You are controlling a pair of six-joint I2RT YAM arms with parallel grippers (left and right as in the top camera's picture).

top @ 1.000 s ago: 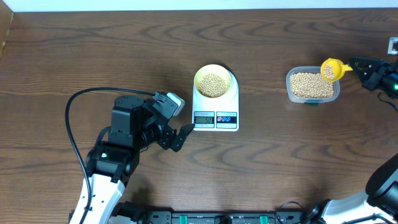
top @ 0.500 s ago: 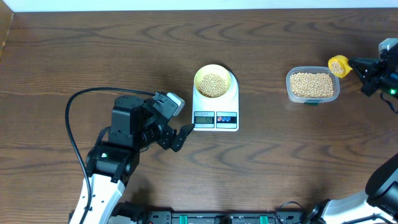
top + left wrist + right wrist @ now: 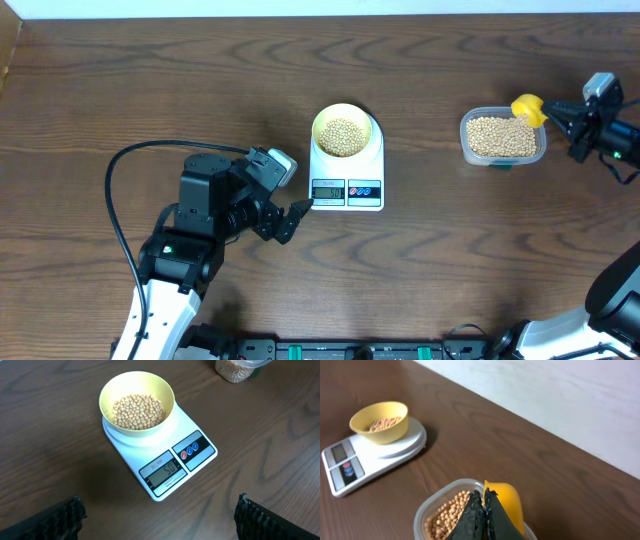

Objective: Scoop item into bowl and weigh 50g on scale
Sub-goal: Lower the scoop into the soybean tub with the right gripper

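Observation:
I should keep holding the yellow scoop with my right gripper. Its head is only above the container's corner, so it would fall on the container's rim if I let go now.
The pale-yellow bowl [image 3: 343,118] stands on the white scale [image 3: 347,190] at the table's middle, with tan beans [image 3: 343,136] heaped inside. In the left wrist view the bowl [image 3: 107,391] holds the beans [image 3: 138,410], and the scale [image 3: 192,427] has its display lit. My left gripper [image 3: 290,218] is open just off the scale's front-left corner, its jaws wide with bare table between them [image 3: 159,505]. My right gripper [image 3: 556,112] is shut on a yellow scoop [image 3: 528,108]. The scoop [image 3: 506,502] is tipped at the right rim of a clear container [image 3: 422,515]; its handle is hidden between the fingers.
The clear plastic container [image 3: 464,128] full of beans [image 3: 500,138] sits right of the scale. A black cable [image 3: 120,170] loops over the table by the left arm. The table's far edge meets a pale wall [image 3: 560,405].
My right gripper has turned and tipped the yellow scoop over by the container's far-right corner. The left arm has not moved.

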